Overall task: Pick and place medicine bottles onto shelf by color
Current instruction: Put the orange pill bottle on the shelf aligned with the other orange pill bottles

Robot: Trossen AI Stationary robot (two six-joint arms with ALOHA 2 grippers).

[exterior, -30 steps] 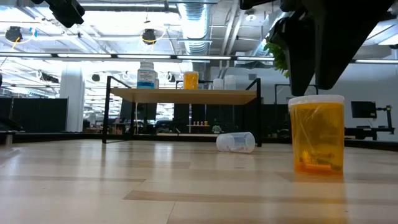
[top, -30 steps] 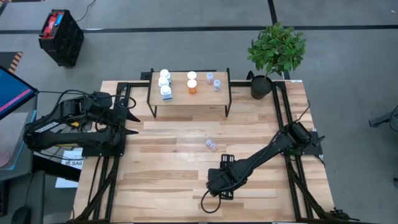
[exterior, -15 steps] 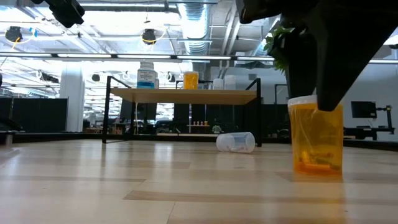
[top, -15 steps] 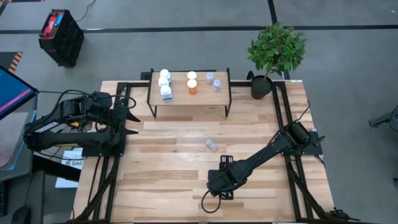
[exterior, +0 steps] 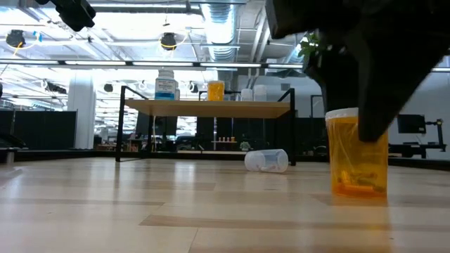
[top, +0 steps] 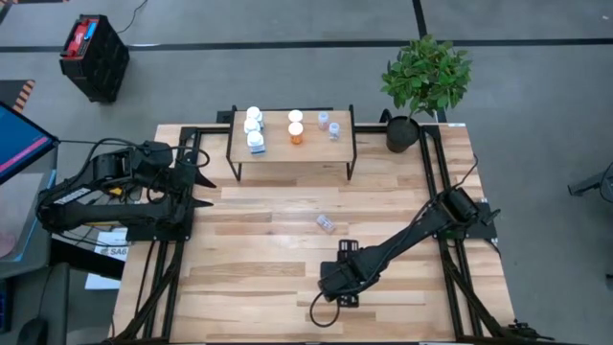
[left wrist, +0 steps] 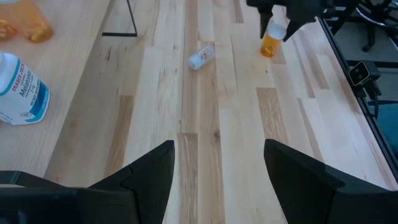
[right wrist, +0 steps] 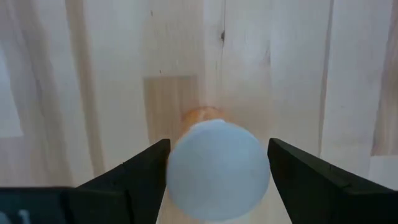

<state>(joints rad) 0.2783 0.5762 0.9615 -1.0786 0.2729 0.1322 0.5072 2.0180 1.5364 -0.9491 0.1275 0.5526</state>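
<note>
The robot's right gripper needs to close on the orange bottle. Its fingers are close beside its white cap on both sides, so they would hold the bottle if they closed now.
An orange bottle with a white cap [exterior: 351, 165] stands upright on the tabletop near its near edge; it also shows in the left wrist view [left wrist: 272, 42]. My right gripper [top: 335, 285] is right above it, open, with one finger on each side of the cap [right wrist: 217, 168]; I cannot tell whether they touch it. A clear bottle [top: 326, 223] lies on its side mid-table. The shelf [top: 287, 151] at the far side carries three white bottles [top: 254, 129], two orange ones [top: 296, 127] and two clear ones [top: 329, 125]. My left gripper [top: 206, 180] waits open at the left, beside the shelf.
A potted plant [top: 421, 81] stands at the table's far right corner. Black frame rails [top: 436, 182] run along the table's left and right sides. A black crate [top: 94, 56] sits on the floor beyond the table. Bare boards lie between the shelf and the clear bottle.
My right gripper has come down over the orange bottle: in the low view its dark finger now covers the bottle's upper right side, where before it hung above the cap. The bottle has stayed upright in place.
</note>
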